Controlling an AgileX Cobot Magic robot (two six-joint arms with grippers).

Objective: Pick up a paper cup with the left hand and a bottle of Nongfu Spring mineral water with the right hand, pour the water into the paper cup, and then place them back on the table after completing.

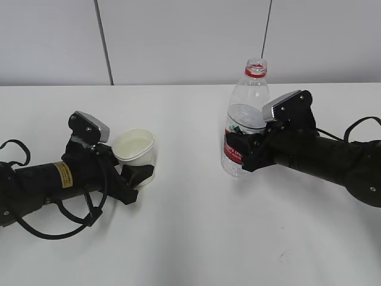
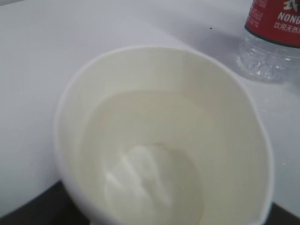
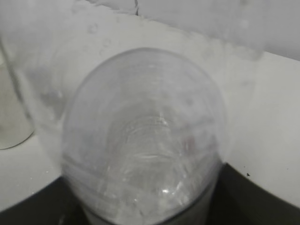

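Observation:
The paper cup (image 1: 136, 149) is ready to be released: its lower edge (image 1: 146, 180) is down on the white tabletop, so the cup would stay standing if the left gripper opened now.
The white paper cup (image 1: 136, 149) stands on the white table (image 1: 190, 238) at left, leaning slightly. My left gripper (image 1: 140, 174), on the arm with the yellow sticker, is shut on its lower wall. The cup fills the left wrist view (image 2: 159, 140), with clear water (image 2: 150, 187) in its bottom. My right gripper (image 1: 250, 152) is shut on the label band of the Nongfu Spring bottle (image 1: 247, 104). The bottle is upright and uncapped with a red neck ring, its base at or just above the table. It fills the right wrist view (image 3: 145, 140) and is partly full.
A grey wall (image 1: 190, 36) rises behind the table's far edge. About a hand's width of table lies between cup and bottle. The bottle's red label shows in the left wrist view (image 2: 276, 21), and the cup's edge shows in the right wrist view (image 3: 9, 117).

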